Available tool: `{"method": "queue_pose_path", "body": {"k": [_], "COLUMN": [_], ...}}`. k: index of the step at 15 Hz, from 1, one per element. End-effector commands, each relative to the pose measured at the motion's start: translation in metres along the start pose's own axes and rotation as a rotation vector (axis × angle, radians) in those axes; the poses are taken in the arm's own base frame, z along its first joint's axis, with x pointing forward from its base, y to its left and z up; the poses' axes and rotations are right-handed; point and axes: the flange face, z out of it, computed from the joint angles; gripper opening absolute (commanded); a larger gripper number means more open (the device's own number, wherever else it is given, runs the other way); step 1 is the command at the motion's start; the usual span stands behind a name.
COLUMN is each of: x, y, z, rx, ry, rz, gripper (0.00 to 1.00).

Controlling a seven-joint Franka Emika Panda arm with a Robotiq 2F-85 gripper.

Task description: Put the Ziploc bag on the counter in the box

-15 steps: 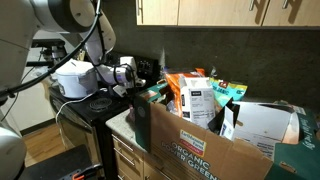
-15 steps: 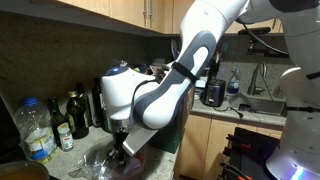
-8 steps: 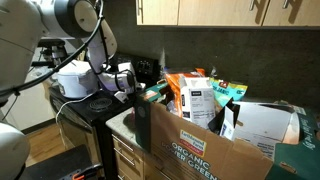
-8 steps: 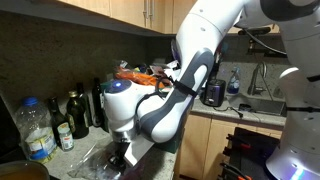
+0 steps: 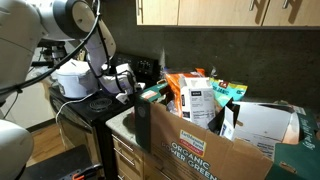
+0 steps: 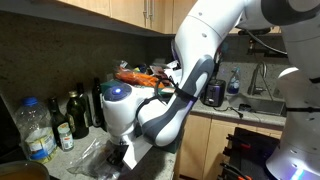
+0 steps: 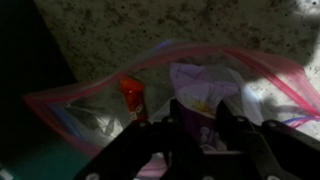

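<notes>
The bag's pink edge spreads across the speckled counter below my fingers, so it is time for my gripper to release the purple packet into the Ziploc bag now.
The Ziploc bag point(image 7: 205, 82) fills the wrist view: translucent, pink-edged, with a red item and a purple packet inside, spread over the speckled counter point(image 7: 150, 25). My gripper point(image 7: 200, 125) is shut on the purple packet, which sits between the two dark fingers. In an exterior view the gripper point(image 6: 120, 155) is low over the counter with the crumpled bag point(image 6: 95, 160) beneath it. From the opposite side the gripper point(image 5: 127, 82) hangs just left of the box point(image 5: 200, 145), a brown carton labelled "ORGANIC POWER GREENS".
Printed packets point(image 5: 195, 95) stick out of the box. A white pot point(image 5: 72, 78) stands on the black stove. Dark bottles point(image 6: 75, 115) and a clear plastic bottle point(image 6: 35, 130) line the back wall. Wooden drawers sit under the counter.
The arm has sunk lower and shifted away from the box toward the counter's edge. The jaws have kept the same width.
</notes>
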Motion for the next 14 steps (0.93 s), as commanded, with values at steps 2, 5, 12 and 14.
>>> {"method": "queue_pose_path", "body": {"k": [2,5,12,14], "x": [0.0,-0.012,-0.033,-0.036], "y": [-0.004,-0.005,-0.013,-0.011], "z": [0.008,0.003,-0.048,-0.06], "rx": [0.0,0.011,0.073,0.076], "ry": [-0.004,-0.057,-0.084,-0.079], "rz": [0.004,-0.015,-0.011,-0.012], "gripper": [0.64,0.84,1.0,1.0]}}
